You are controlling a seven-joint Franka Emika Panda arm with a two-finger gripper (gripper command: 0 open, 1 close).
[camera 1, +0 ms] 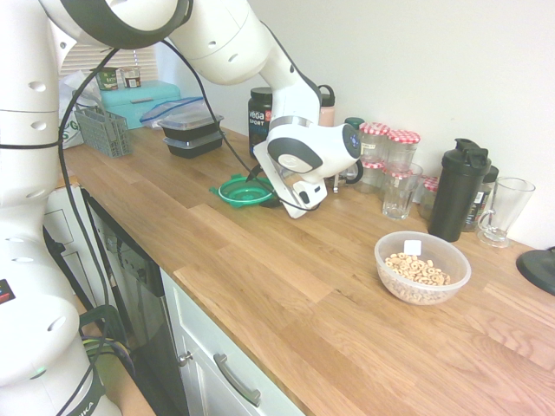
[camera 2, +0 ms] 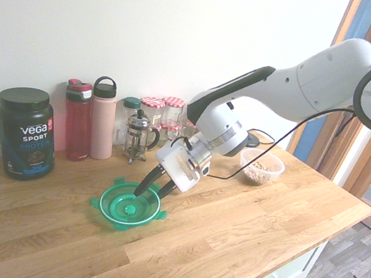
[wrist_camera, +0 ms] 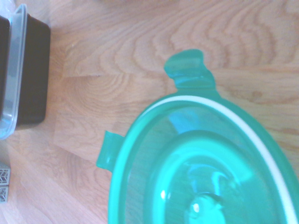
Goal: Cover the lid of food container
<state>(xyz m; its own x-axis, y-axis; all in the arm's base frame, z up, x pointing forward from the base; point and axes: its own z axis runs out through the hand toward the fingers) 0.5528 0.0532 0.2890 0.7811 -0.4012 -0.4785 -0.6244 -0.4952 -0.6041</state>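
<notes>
I should grab the lid by its narrow upper rim next, because the lid's broad round side is wider than my gripper's open fingers.
The round green lid lies flat on the wooden counter, inner side up, with its clip tabs spread out. In the wrist view the lid fills the lower right, close up. My gripper is tilted down over the lid's rim on the side nearest the bowl. Its two dark fingers stand apart, open, one over the lid's inside and one at the rim. The hand's white body partly hides the fingers in the first exterior view. The food container, a clear bowl with cereal rings, stands uncovered further along the counter.
Stacked black rectangular containers sit beyond the lid. Along the wall stand a Vega tub, two bottles, a French press, jars, glasses and a black shaker. The counter's front edge is near.
</notes>
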